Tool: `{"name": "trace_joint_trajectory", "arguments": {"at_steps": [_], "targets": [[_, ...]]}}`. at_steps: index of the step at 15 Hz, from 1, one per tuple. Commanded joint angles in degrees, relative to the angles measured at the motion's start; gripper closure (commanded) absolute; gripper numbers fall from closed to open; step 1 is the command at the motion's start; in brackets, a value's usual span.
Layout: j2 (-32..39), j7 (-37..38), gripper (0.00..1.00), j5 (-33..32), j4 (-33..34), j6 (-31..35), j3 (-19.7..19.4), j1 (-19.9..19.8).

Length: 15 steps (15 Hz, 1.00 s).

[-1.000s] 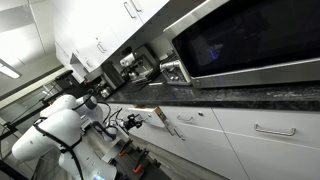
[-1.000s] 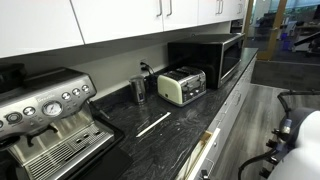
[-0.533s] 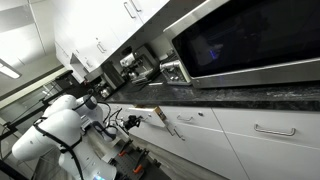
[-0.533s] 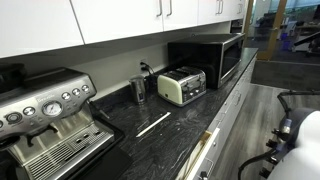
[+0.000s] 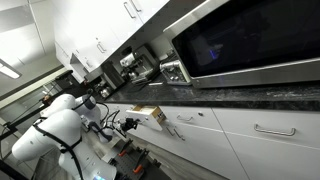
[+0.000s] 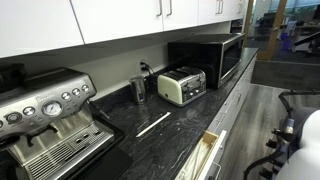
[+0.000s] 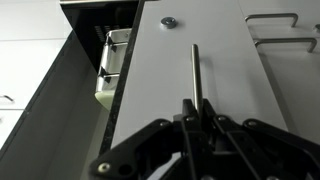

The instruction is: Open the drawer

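The drawer front is only a short way from the counter edge (image 7: 123, 75). My gripper needs to keep holding the handle and pull it about 17 cm back toward my base, until the drawer (image 7: 160, 80) is further out, before letting go.
The drawer (image 7: 160, 80) fills the wrist view with its white flat front, and its slim silver bar handle (image 7: 195, 65) runs down into my gripper (image 7: 197, 108). The black jaws are shut on the handle's lower end. The drawer stands partly pulled out; the dark strip on its left is the countertop edge, with the toaster beyond it. In both exterior views the drawer's pale tan sides (image 5: 151, 114) (image 6: 206, 156) stick out from under the dark countertop. My gripper (image 5: 133, 123) meets the drawer front at the end of the white arm (image 5: 55, 132).
A microwave (image 6: 210, 58), a toaster (image 6: 182, 86) and an espresso machine (image 6: 50, 120) stand on the black countertop (image 6: 150, 140). Wider white drawer fronts with longer handles (image 5: 262, 130) (image 7: 275, 20) lie beside the drawer. White cabinets (image 6: 120, 20) hang above.
My gripper has shut on the handle. The drawer has slid further out from the counter, showing more of its tan sides.
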Motion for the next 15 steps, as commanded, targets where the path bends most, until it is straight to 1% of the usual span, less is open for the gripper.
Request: {"name": "trace_joint_trajectory", "arguments": {"at_steps": [1,6,8,11,12,13,14,15], "targets": [[-3.31,8.16,0.97,5.88,-5.48,-2.88,3.75,1.5],[-4.81,13.82,0.97,13.87,-8.92,-4.36,6.73,4.53],[-5.66,15.39,0.97,16.23,-10.06,-4.43,6.6,6.08],[-6.93,16.19,0.97,18.0,-11.13,-4.67,5.73,8.03],[-7.46,16.48,0.9,18.16,-11.5,-4.57,5.51,8.44],[-8.27,16.9,0.64,18.13,-12.13,-4.23,5.43,8.7],[-10.01,18.17,0.64,17.87,-13.79,-2.86,5.82,8.58],[-12.17,19.67,0.57,17.61,-16.01,-1.45,6.54,8.17]]}}
